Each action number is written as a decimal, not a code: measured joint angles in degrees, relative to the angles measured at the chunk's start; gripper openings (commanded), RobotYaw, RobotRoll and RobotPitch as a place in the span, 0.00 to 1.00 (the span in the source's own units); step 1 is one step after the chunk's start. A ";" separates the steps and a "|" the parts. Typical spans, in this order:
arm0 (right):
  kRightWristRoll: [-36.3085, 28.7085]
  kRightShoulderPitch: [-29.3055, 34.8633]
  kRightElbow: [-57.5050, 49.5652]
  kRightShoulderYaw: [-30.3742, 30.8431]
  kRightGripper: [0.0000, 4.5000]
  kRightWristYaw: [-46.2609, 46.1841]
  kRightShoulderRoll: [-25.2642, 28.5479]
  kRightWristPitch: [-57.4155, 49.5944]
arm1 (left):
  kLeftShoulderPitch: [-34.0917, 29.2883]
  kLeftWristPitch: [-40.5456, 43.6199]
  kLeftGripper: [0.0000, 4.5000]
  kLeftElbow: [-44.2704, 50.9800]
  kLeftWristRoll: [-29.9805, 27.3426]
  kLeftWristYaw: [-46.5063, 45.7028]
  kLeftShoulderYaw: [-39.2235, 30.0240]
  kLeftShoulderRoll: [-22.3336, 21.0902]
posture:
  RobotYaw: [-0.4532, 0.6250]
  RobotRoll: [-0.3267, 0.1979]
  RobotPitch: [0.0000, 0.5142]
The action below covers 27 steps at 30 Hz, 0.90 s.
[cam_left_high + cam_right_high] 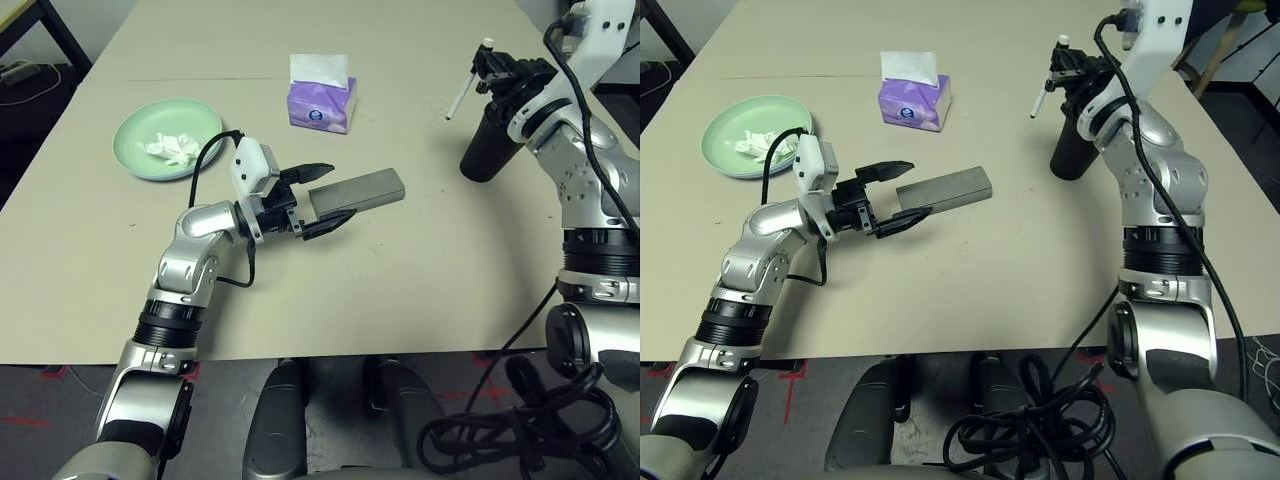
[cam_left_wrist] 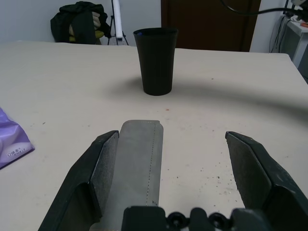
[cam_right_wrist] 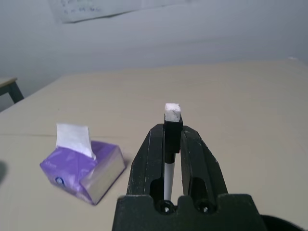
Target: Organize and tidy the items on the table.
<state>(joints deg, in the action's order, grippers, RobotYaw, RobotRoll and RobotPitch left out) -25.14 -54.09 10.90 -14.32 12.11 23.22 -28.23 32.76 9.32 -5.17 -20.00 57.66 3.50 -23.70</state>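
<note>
The white pen's lower end [image 1: 450,114] hangs outside the black cup's rim [image 1: 486,119], so my right gripper should move the pen about 4 cm across, over the cup's opening, before it lets go.
The grey glasses case [image 1: 360,192] lies on the table [image 1: 420,280], and its near end sits between the fingers of my left gripper [image 1: 318,198]. That gripper is open; the case [image 2: 139,163] rests against one finger [image 2: 103,163] and the other finger stands well clear of it. My right gripper [image 1: 490,68] is shut on a white pen [image 1: 460,95], which hangs slanted just to the left of the upright black cup [image 1: 487,150]. In the right wrist view the pen [image 3: 168,173] runs between the closed fingers. A crumpled white tissue [image 1: 172,148] lies in the mint green plate [image 1: 135,125].
A purple tissue box [image 1: 322,100] stands behind the glasses case, between the plate and the cup. The table's near edge runs beneath my left forearm. A smaller table with black legs [image 1: 45,25] is at the far left corner.
</note>
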 measured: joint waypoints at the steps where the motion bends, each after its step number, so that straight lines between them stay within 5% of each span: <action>1: 0.03 -0.48 0.00 0.00 0.07 0.01 0.11 -0.01 | 0.07 0.00 1.00 -0.03 0.01 0.00 0.00 0.00 | 0.48 0.62 0.30; 12: 4.03 -1.49 -0.37 0.05 0.07 -1.17 6.55 -4.73 | 0.98 -0.27 1.00 -0.53 0.06 0.03 -0.11 -0.05 | 0.47 0.62 0.30; 27: 5.13 0.29 -3.88 0.05 0.07 -1.12 7.26 -9.23 | 2.46 -1.06 1.00 -2.50 0.10 0.13 -0.10 0.00 | 0.47 0.62 0.29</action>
<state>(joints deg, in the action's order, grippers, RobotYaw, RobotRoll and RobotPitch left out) -20.02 -53.80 7.02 -14.27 10.99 30.48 -37.46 35.21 8.26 -7.67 -19.90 57.79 3.40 -23.71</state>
